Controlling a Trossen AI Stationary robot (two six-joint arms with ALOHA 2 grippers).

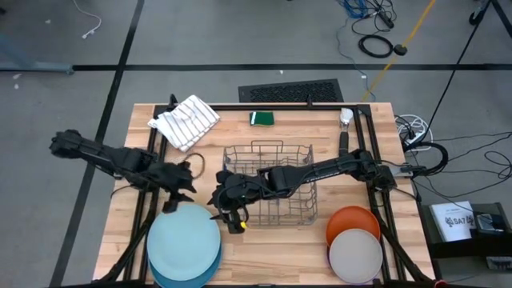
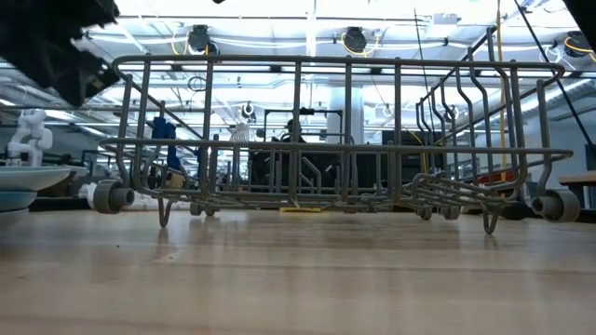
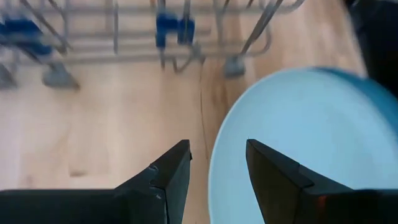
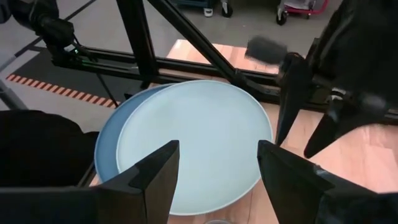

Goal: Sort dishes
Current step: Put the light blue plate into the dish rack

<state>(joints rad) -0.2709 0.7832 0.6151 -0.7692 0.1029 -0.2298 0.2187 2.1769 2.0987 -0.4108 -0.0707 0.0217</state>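
I need to grab the plate's thin rim (image 1: 186, 205) with my left gripper next, because the plate is far wider than my open fingers. Then I can sort the light blue plate (image 1: 184, 240).
A light blue plate (image 1: 184, 240) lies on top of a darker blue plate (image 4: 104, 149) at the table's near left; its edge shows in the low view (image 2: 28, 177). My left gripper (image 1: 178, 196) is open above the stack's far rim. In the left wrist view (image 3: 217, 168) one finger is over the plate (image 3: 298, 143) and the other is over bare table. My right gripper (image 1: 228, 212) reaches across the wire rack, open and empty, above the stack's right side. Its wrist view (image 4: 217, 168) looks down on the plate (image 4: 199, 137). An orange plate (image 1: 352, 220) and an off-white plate (image 1: 356, 256) lie at the near right.
The wire dish rack (image 1: 272, 180) stands mid-table, under my right arm. It fills the low view (image 2: 345, 140). A white striped cloth (image 1: 186, 120) and a green sponge (image 1: 262, 118) lie at the far edge. A small yellow mark shows on my right gripper.
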